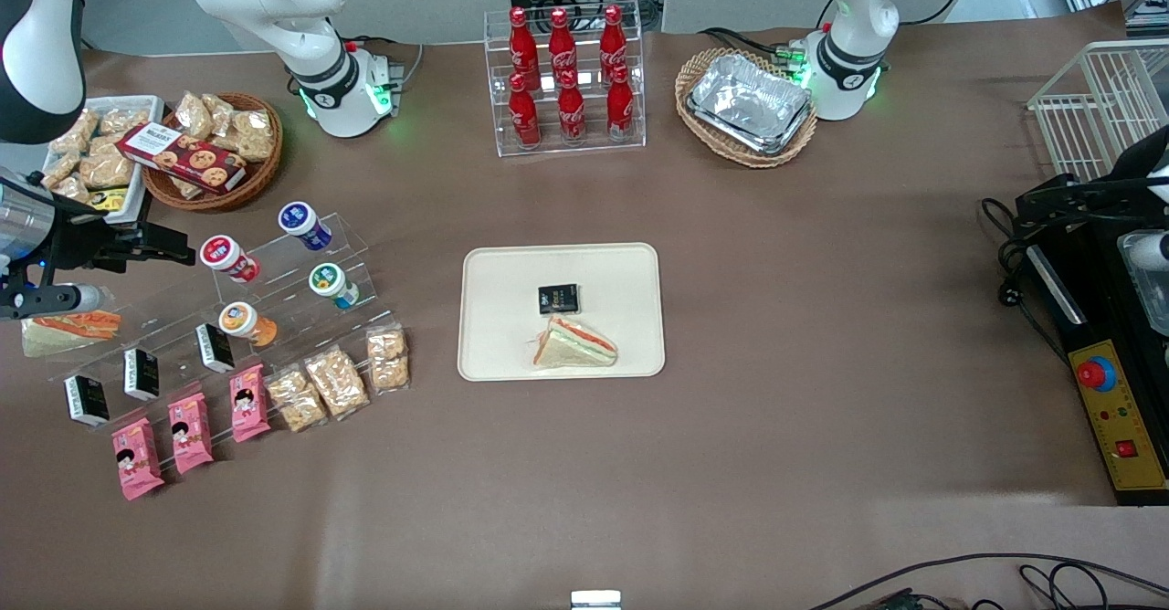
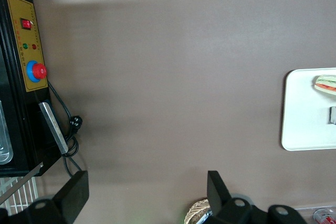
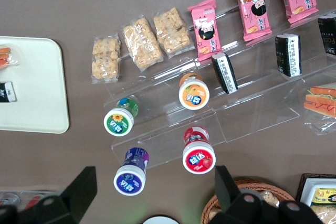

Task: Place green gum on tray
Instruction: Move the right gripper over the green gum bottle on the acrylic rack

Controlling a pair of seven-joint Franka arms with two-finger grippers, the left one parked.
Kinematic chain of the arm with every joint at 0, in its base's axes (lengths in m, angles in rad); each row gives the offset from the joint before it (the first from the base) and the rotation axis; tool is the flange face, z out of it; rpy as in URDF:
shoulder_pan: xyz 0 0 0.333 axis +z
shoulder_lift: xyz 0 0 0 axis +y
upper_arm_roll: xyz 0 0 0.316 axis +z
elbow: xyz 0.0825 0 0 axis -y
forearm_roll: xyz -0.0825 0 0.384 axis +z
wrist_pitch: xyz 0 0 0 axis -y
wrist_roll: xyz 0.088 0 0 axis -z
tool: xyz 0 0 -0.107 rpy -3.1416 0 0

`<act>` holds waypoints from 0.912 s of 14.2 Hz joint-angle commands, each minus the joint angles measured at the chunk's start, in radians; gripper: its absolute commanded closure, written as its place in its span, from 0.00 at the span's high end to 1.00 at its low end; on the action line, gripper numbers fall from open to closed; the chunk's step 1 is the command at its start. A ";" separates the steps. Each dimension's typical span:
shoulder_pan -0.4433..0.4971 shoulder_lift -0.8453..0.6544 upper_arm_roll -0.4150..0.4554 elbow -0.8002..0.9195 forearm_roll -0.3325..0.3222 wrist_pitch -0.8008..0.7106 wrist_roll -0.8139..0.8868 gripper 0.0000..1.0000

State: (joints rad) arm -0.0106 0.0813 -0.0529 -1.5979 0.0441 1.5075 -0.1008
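Note:
The robot's gripper will next place the green gum on the cream tray (image 1: 511, 318), so it will grab the canister by its white lid end (image 1: 325, 279).
The green gum (image 1: 329, 283) is a white canister with a green-rimmed lid, lying tilted on the clear stepped stand (image 1: 274, 295). It also shows in the right wrist view (image 3: 119, 121). The cream tray (image 1: 511, 318) lies flat in the middle of the table, apart from the stand, and shows in the right wrist view (image 3: 31, 87) and the left wrist view (image 2: 304, 114). On it are a wrapped sandwich (image 1: 573, 345) and a black packet (image 1: 558, 299). My gripper (image 1: 173, 243) hangs open and empty above the stand, toward the working arm's end from the gum. It also shows in the right wrist view (image 3: 155, 190).
On the stand near the gum lie a blue-lidded canister (image 3: 129, 177), a red-lidded one (image 3: 198, 156) and an orange-lidded one (image 3: 193, 94), with black boxes, pink packets and snack bags lower down. A wicker snack basket (image 1: 215, 149), a cola rack (image 1: 566, 80) and a foil-tray basket (image 1: 749, 103) stand farther back.

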 commanded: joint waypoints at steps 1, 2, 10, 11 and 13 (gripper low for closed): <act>0.000 0.015 0.002 0.032 0.010 -0.010 0.004 1.00; 0.000 0.015 0.001 0.032 0.010 -0.012 0.006 1.00; 0.003 -0.086 0.002 0.018 0.017 -0.128 0.012 1.00; 0.003 -0.107 0.002 0.001 0.017 -0.130 0.022 1.00; 0.007 -0.152 0.008 -0.057 0.031 -0.119 0.068 1.00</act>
State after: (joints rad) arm -0.0084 0.0022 -0.0495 -1.5822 0.0482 1.3918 -0.0907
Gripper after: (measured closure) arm 0.000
